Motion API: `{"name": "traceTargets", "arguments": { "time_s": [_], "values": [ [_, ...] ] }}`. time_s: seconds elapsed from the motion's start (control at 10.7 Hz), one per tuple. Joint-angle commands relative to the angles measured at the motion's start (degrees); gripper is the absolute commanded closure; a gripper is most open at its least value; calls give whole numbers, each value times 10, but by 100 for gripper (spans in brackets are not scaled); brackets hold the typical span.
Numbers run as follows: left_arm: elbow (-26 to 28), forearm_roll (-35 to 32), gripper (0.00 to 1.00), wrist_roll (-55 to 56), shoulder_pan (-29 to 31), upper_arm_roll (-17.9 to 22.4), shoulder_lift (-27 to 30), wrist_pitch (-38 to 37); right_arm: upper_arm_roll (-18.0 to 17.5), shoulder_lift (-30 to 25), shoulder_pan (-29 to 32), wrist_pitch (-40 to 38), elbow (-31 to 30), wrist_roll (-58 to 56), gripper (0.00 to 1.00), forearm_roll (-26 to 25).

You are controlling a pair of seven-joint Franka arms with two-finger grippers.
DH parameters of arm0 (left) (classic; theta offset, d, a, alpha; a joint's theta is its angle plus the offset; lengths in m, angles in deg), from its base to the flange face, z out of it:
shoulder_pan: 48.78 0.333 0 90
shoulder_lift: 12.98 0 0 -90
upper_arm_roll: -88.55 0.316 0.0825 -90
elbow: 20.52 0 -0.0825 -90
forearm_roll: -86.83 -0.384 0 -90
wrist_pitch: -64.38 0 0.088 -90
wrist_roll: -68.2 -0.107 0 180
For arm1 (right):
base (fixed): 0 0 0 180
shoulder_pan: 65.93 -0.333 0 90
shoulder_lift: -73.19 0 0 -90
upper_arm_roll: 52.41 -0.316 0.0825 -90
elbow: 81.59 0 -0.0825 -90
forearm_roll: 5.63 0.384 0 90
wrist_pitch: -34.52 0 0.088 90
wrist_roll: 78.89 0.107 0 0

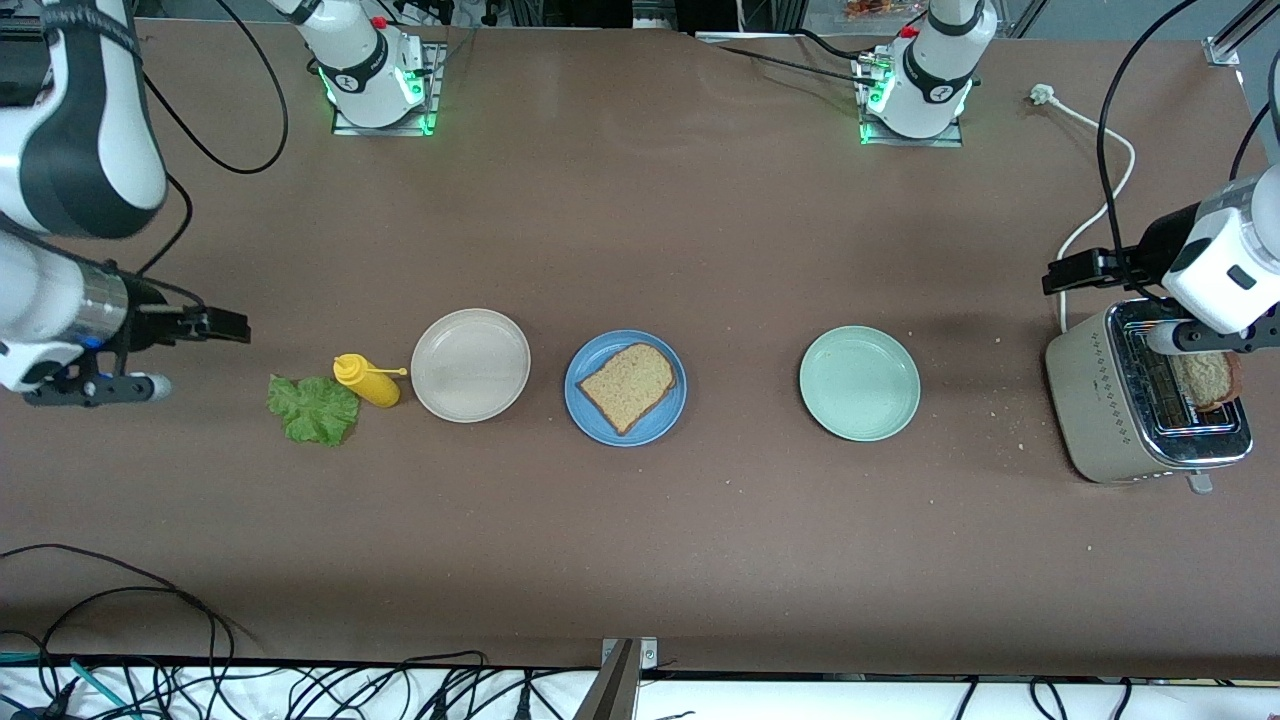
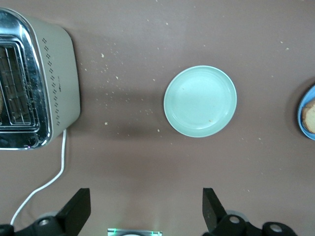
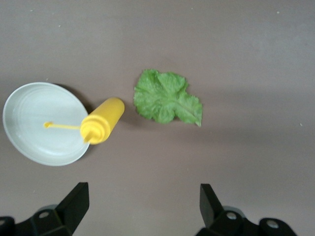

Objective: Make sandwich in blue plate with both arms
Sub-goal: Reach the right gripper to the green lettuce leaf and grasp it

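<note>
My right gripper grabs the lettuce leaf (image 3: pixel 195 117) around its middle next, to layer the sandwich on the blue plate.
The blue plate (image 1: pixel 660 418) lies at mid-table with one brown toast slice (image 1: pixel 628 385) flat on it. The green lettuce leaf (image 1: pixel 313 408) lies on the table toward the right arm's end and also shows in the right wrist view (image 3: pixel 167 97). A second toast slice (image 1: pixel 1205 378) stands in a toaster slot. My left gripper (image 1: pixel 1210 338) hangs over the toaster, open and empty (image 2: pixel 145 209). My right gripper (image 1: pixel 95 388) hangs open and empty (image 3: pixel 142 206) over bare table, past the lettuce toward the right arm's end.
A yellow squeeze bottle (image 1: pixel 367 381) stands between the lettuce and a beige plate (image 1: pixel 470 365). A pale green plate (image 1: pixel 859 383) lies between the blue plate and the beige toaster (image 1: pixel 1100 400). The toaster's white cord (image 1: pixel 1100 215) runs toward the bases.
</note>
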Motion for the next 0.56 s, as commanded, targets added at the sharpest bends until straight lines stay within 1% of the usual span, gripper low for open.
{"name": "traceTargets", "arguments": {
  "time_s": [0.0,0.09,0.19,0.47],
  "values": [
    [25,-29,0,-6,14,-7,19,26,3,53,5,32,10,-42,0,-1],
    [22,-27,0,-4,24,-16,19,21,6,58,4,70,-3,-52,0,-6],
    [20,-28,0,-4,25,-16,19,17,6,65,6,104,-25,-54,0,-8],
    [14,-28,0,-13,25,-15,15,17,6,137,23,219,-55,-90,0,-7]
  ]
}}
